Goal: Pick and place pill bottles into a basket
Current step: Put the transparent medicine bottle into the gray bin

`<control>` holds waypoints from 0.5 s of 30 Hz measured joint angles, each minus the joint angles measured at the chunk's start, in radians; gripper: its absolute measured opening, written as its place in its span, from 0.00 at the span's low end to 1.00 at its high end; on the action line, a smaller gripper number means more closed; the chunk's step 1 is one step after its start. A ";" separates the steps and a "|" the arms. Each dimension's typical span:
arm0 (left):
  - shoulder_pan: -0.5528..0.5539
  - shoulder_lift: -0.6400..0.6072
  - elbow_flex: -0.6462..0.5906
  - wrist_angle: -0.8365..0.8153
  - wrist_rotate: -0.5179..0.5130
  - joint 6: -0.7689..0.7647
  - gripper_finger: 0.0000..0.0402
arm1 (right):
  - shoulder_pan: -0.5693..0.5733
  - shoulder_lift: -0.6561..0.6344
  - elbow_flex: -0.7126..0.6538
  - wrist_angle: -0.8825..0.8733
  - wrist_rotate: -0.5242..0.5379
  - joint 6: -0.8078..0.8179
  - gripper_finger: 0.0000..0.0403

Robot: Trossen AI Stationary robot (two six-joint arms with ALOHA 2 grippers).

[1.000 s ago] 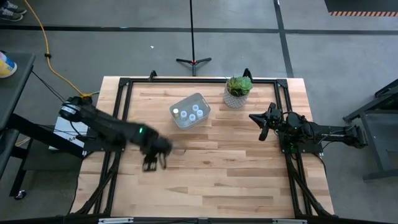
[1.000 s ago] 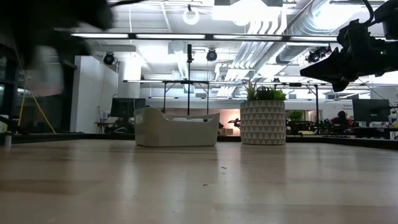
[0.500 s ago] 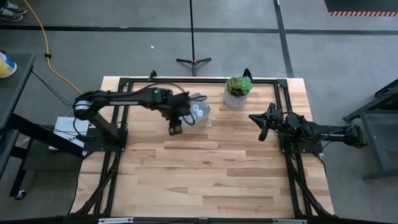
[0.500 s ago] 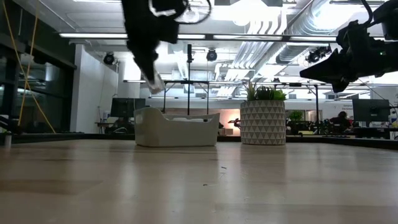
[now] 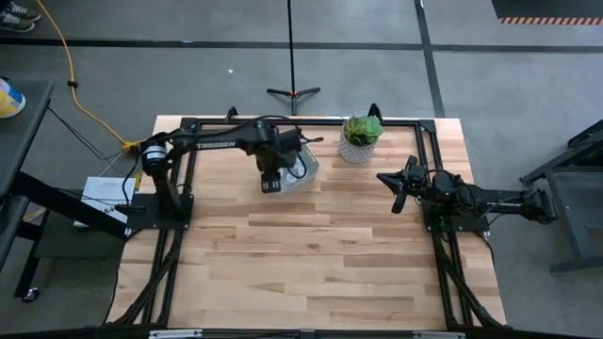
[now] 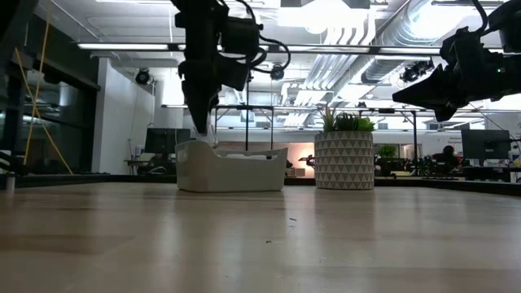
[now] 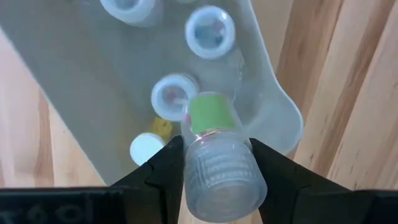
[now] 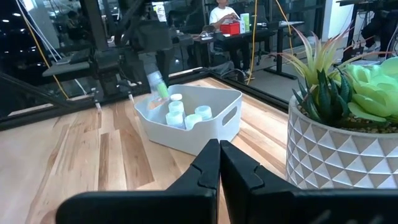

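The bottle's green end [image 7: 210, 114] is over the basket, inside its rim, in the left wrist view. My left gripper needs to let go of the bottle now.
My left gripper [image 5: 271, 181] hangs over the near-left corner of the light grey basket [image 5: 294, 168], shut on a translucent pill bottle [image 7: 214, 155] that has a green end. The bottle also shows in the right wrist view [image 8: 157, 84]. Several white-capped pill bottles [image 7: 210, 31] stand inside the basket on its floor. In the low view the gripper [image 6: 203, 120] is just above the basket's left rim [image 6: 189, 146]. My right gripper [image 5: 397, 195] is shut and empty, held above the table's right side. My left gripper pinches the bottle between its two fingers at the ribbed cap end [image 7: 219, 177]. The fingers come from above, pointing down. The bottle hangs below them, slightly tilted, its green end [image 7: 208, 115] down, clear of the basket and the bottles in it.
A white patterned pot with a green plant [image 5: 361, 137] stands at the far edge, right of the basket, close in front of my right gripper [image 8: 219, 158]. The wooden table [image 5: 320, 264] spreads bare toward the near edge.
My left gripper has carried the bottle from the near-left part of the table toward the far edge and to the right, up to the basket. It has then come down over the basket's near-left corner. The bottle stays in the fingers.
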 joint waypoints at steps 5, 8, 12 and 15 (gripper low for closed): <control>-0.009 0.000 0.000 -0.004 0.005 0.045 0.47 | 0.000 0.000 0.000 0.000 0.001 -0.002 0.00; -0.009 0.000 0.000 -0.005 0.005 0.062 0.48 | 0.000 0.000 0.000 0.000 0.003 -0.003 0.00; -0.017 0.016 0.000 0.006 -0.003 0.074 0.48 | 0.000 0.000 0.000 0.000 0.003 -0.003 0.00; -0.025 0.040 -0.001 -0.004 -0.003 0.075 0.48 | 0.000 0.000 0.000 0.000 0.003 -0.003 0.01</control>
